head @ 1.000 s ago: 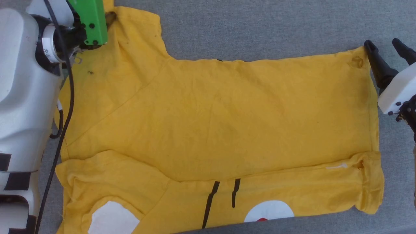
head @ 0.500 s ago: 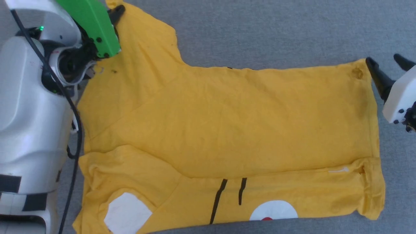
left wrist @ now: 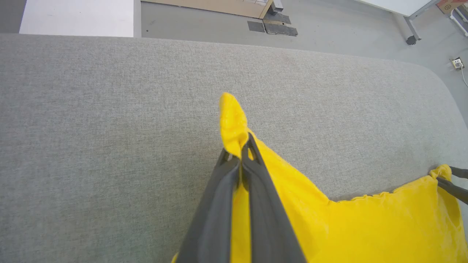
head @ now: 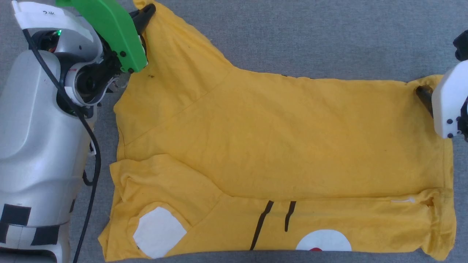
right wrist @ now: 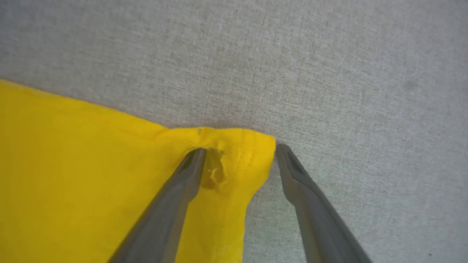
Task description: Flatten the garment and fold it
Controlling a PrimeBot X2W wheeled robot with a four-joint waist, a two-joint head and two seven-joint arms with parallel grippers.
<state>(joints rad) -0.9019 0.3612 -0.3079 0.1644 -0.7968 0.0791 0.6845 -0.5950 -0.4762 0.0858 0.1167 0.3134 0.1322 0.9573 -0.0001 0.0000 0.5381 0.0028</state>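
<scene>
My right gripper is going to pick up the yellow T-shirt by its hem corner point(head: 432, 81) next, to fold it in toward its striped, white-patched strip point(head: 307, 223).
The garment point(head: 285, 138) is a bright yellow T-shirt lying plain side up on the grey surface. Its near edge is folded over, showing black stripes point(head: 261, 224) and white patches point(head: 159, 232). My left gripper point(head: 147, 12), under a green housing, is shut on the tip of the far left sleeve point(left wrist: 232, 120), and the left wrist view shows both fingers point(left wrist: 256, 190) pinched on yellow cloth. My right gripper point(right wrist: 239, 151) stands open astride the far right hem corner point(right wrist: 252, 146). One finger rests on the cloth and the other on the bare surface.
My pale left forearm point(head: 36, 138) and its black cable point(head: 93, 146) stand along the garment's left side. The grey padded surface point(left wrist: 91, 128) ends at a far edge with floor point(left wrist: 329, 22) beyond. Open surface lies past the garment's far side.
My left gripper has shut on the sleeve tip. My right gripper has moved in from beside the hem corner to straddle it. The head camera has shifted, sliding the whole picture.
</scene>
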